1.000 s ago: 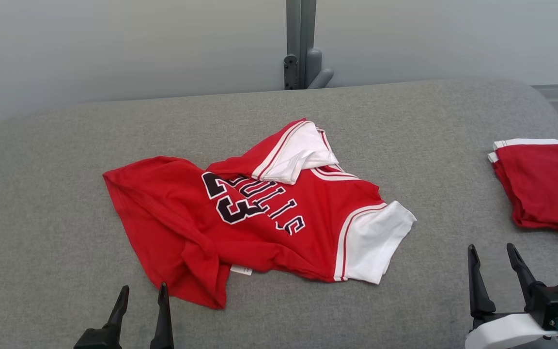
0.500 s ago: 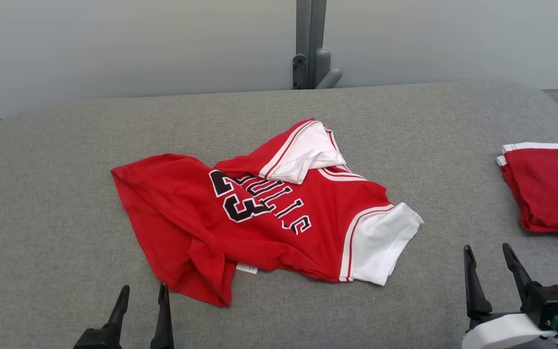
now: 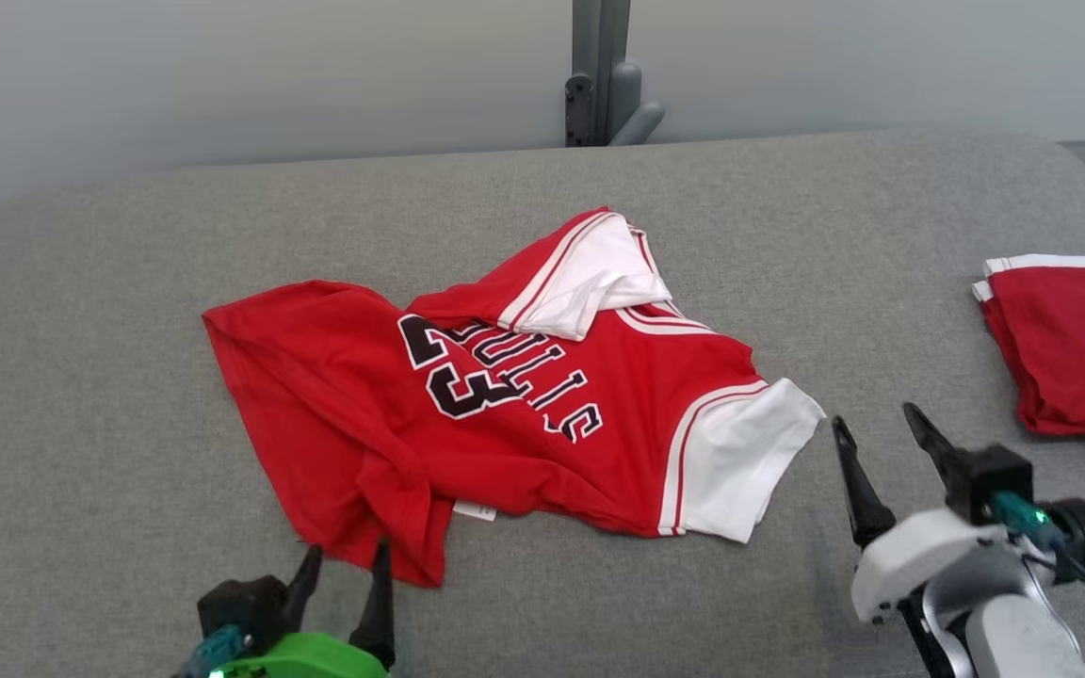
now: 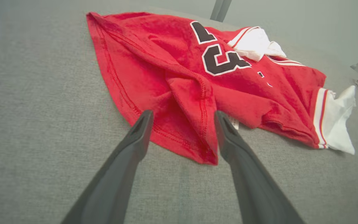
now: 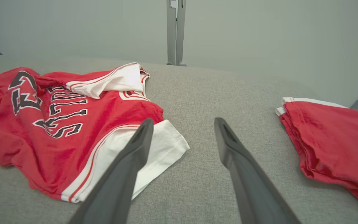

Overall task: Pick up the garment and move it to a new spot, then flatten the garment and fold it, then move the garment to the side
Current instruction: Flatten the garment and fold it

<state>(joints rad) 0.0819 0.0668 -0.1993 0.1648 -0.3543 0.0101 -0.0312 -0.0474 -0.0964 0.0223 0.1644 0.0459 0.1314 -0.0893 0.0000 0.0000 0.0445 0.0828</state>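
Note:
A loose fold (image 3: 403, 492) rises toward the hem while the rest of the jersey lies slack, so my left gripper should grab the jersey by its near hem corner (image 3: 423, 567) next.
The garment (image 3: 505, 414) is a red jersey with white sleeves and black lettering, lying crumpled in the middle of the grey padded table (image 3: 81, 395). It also appears in the left wrist view as the garment (image 4: 179, 71) and in the right wrist view as the garment (image 5: 57, 124). My left gripper (image 3: 347, 562) stands open just short of the jersey's near hem corner, its tips (image 4: 182, 116) straddling that corner without gripping it. Open too, my right gripper (image 3: 882, 426) hovers just right of the white sleeve (image 3: 740, 461), holding nothing.
A folded stack of red clothes (image 3: 1070, 348) lies at the table's right edge, also seen as the stack (image 5: 331, 143) in the right wrist view. A grey post with a bracket (image 3: 599, 75) stands behind the table against a pale wall.
Both arms have reached forward: the left gripper has closed in on the jersey's near hem, the right has moved forward and left toward the white sleeve. The head view shifted slightly. The jersey lies unchanged.

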